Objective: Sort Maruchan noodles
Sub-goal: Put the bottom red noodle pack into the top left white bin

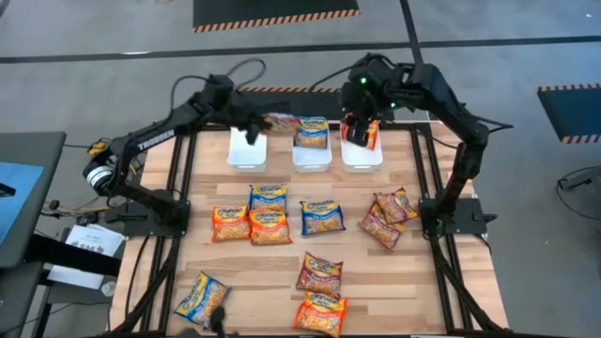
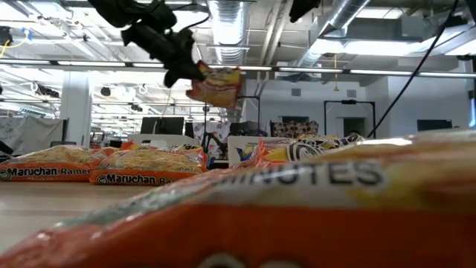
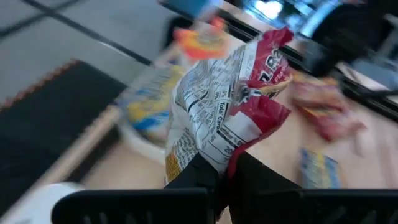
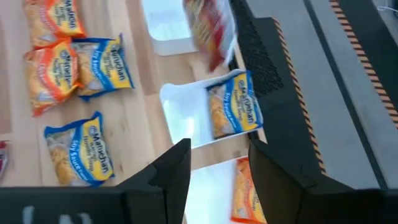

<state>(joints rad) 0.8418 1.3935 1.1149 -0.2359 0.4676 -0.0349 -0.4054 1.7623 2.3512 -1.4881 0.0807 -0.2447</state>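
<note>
The red packet stays in my left gripper for now, as the red packet's loose end juts toward the blue packet's bin. I should move my left gripper about 13 cm across, toward the unfilled bin, and about 12 cm down before letting go.
My left gripper (image 1: 261, 122) is shut on a dark red Maruchan noodle packet (image 1: 283, 122), held in the air above the far rims of the left white bin (image 1: 246, 152) and the middle bin (image 1: 312, 158). A blue packet (image 4: 233, 112) lies in the middle bin. An orange packet (image 4: 245, 193) lies in the right bin (image 1: 362, 158). My right gripper (image 4: 217, 180) hangs open and empty above the right bin. Several red, blue and orange packets (image 1: 270, 227) lie flat on the wooden table. My left gripper pinches the red packet by one end (image 3: 216, 158) between its two fingers (image 3: 186, 180). The packet sticks out past the fingertips, crumpled, with its printed back showing. It is lifted clear of the bins and the table, tilted (image 2: 216, 83).
Loose packets cover the table's middle and near part: three blue (image 1: 322, 216), three red (image 1: 380, 225) and three (image 1: 319, 274) orange (image 1: 319, 314). One orange packet (image 2: 297, 216) lies right in front of the low camera. The table's frame rails run along both sides.
</note>
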